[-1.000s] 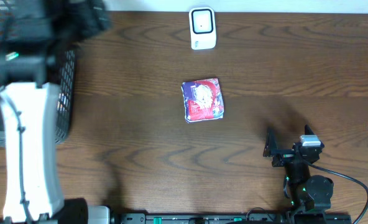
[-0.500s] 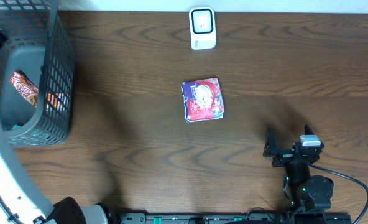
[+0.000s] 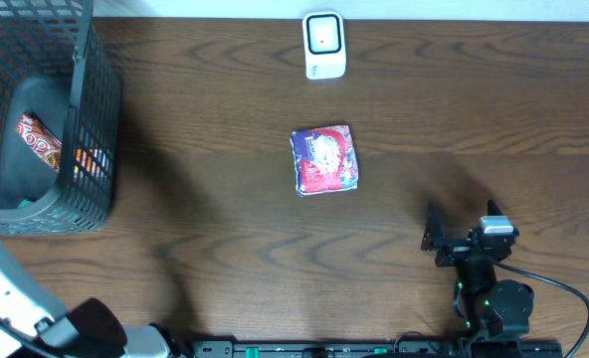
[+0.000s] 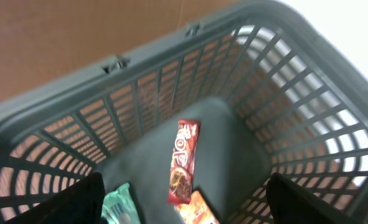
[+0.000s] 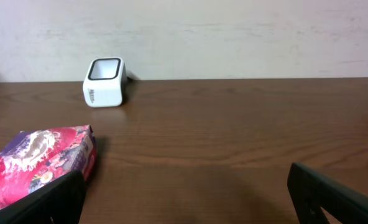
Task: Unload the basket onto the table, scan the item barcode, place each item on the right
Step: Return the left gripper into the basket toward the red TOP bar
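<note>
My left gripper will next pick up the red bar (image 4: 183, 163) around its middle, so the red bar can be lifted out of the basket and laid on the table.
A red and purple packet (image 3: 324, 159) lies flat in the middle of the table, also at the left in the right wrist view (image 5: 41, 163). The white barcode scanner (image 3: 323, 45) stands at the far edge, upright (image 5: 105, 82). My right gripper (image 3: 462, 227) rests low at the front right, open and empty (image 5: 187, 199), to the right of and nearer than the packet. My left gripper (image 4: 184, 205) hangs open over the grey basket (image 4: 296, 93) and holds nothing. Below it lie a red bar (image 4: 183, 163), a green packet (image 4: 122, 208) and an orange packet (image 4: 199, 211).
The grey mesh basket (image 3: 86, 119) stands at the table's left far corner with its packets inside. The white left arm (image 3: 6, 298) rises at the front left edge. A black cable (image 3: 563, 288) trails from the right arm's base.
The left arm has swung off the basket toward the front left edge of the overhead view, uncovering the whole basket. The right arm and the packet have not moved.
</note>
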Robot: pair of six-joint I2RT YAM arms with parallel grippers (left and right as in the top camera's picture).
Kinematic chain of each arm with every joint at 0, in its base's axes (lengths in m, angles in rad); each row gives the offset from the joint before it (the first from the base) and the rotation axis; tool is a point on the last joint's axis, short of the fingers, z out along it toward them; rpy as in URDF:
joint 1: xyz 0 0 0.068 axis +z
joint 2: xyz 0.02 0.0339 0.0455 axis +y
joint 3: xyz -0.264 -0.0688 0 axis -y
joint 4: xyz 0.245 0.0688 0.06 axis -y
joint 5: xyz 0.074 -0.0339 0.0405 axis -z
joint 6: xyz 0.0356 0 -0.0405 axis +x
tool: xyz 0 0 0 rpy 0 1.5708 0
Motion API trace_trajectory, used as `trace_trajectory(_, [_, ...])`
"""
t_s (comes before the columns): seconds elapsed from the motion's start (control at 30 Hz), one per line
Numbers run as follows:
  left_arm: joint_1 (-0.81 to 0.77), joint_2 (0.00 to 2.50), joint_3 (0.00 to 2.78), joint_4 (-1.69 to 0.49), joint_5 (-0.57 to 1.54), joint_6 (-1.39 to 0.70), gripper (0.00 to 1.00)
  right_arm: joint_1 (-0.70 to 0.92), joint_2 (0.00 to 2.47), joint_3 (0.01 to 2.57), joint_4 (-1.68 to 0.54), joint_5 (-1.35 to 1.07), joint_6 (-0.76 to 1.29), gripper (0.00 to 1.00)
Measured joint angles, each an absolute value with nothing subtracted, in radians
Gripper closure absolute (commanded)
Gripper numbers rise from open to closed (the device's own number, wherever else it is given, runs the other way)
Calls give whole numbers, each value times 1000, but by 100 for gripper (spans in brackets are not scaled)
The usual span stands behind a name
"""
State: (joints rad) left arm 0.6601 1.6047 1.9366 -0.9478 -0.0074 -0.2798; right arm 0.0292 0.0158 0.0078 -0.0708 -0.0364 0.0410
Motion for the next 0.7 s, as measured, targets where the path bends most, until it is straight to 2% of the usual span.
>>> trace_trajectory(0.57, [656, 1868, 1935, -981, -8, -279, 18, 29, 16, 8, -71, -36, 41, 1])
trace_trajectory(0.7, [637, 1932, 1935, -961, -11, -279, 21, 29, 16, 8, -71, -36, 41, 1])
